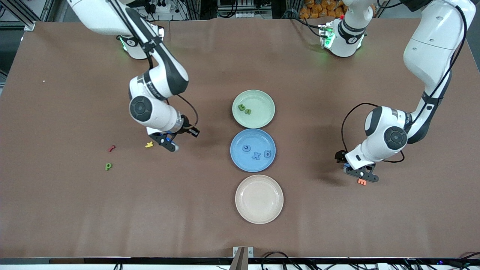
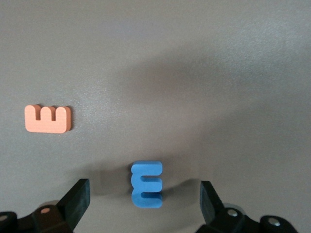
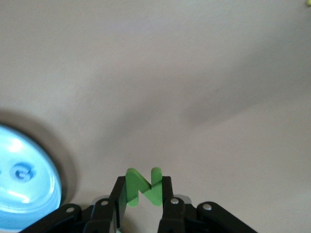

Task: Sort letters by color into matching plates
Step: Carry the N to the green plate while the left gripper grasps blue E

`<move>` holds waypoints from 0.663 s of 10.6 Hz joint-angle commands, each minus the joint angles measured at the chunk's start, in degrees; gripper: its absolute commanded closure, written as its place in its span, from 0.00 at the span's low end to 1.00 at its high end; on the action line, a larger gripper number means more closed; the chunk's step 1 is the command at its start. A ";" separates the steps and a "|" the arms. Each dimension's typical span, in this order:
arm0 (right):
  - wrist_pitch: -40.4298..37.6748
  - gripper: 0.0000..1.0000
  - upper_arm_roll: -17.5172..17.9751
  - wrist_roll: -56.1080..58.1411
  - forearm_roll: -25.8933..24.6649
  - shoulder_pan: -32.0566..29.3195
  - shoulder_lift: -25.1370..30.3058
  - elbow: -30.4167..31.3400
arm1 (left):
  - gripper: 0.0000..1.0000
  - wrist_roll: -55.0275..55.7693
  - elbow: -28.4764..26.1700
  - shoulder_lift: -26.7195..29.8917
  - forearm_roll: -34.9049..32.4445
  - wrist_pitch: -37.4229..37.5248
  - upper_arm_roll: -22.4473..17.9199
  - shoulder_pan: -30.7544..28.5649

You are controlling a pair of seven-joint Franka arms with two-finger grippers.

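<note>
My left gripper has its fingers on either side of the blue letter E (image 1: pixel 346 166) (image 2: pixel 146 187), so it would hold the letter if it closed now, and it should close on it.
My right gripper (image 1: pixel 170 144) is shut on a green letter N (image 3: pixel 143 187) and holds it over the table beside a yellow letter. My left gripper (image 1: pixel 362 174) is open, its jaws standing on either side of a blue letter E (image 2: pixel 146 184) that lies on the table. The pale green plate (image 1: pixel 262 105) holds two green letters (image 1: pixel 244 109). The blue plate (image 1: pixel 243 161), also in the right wrist view (image 3: pixel 29 194), holds three blue letters (image 1: pixel 256 155). A green letter P (image 1: pixel 108 166) lies on the table toward the right arm's end.
A beige plate (image 1: pixel 259 213) sits nearer the front camera than the blue plate. A yellow letter (image 1: pixel 149 144) and a red letter (image 1: pixel 111 148) lie near the right gripper. An orange letter (image 1: pixel 362 182) lies beside the left gripper and shows in the left wrist view (image 2: pixel 48 119).
</note>
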State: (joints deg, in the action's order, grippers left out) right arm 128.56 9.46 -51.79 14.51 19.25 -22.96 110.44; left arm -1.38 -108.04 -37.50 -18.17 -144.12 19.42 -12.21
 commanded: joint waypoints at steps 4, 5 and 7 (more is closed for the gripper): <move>3.97 1.00 4.14 0.37 -1.59 4.74 -1.73 -2.07 | 1.00 3.48 -2.34 0.32 -1.08 -3.17 0.62 -0.36; 6.85 1.00 5.72 -0.06 -1.42 5.27 -2.87 -1.98 | 1.00 3.66 -2.61 0.32 -1.08 -3.97 0.62 -0.36; 13.78 1.00 7.23 -5.84 -1.50 7.63 -5.94 -2.07 | 1.00 4.10 -2.70 0.32 -1.17 -3.98 0.62 -0.27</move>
State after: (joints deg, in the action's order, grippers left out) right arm 136.22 15.16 -52.48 13.62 24.73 -24.97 109.67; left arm 0.42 -108.84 -37.03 -18.17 -146.10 19.58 -12.20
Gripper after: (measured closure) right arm 0.678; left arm 0.696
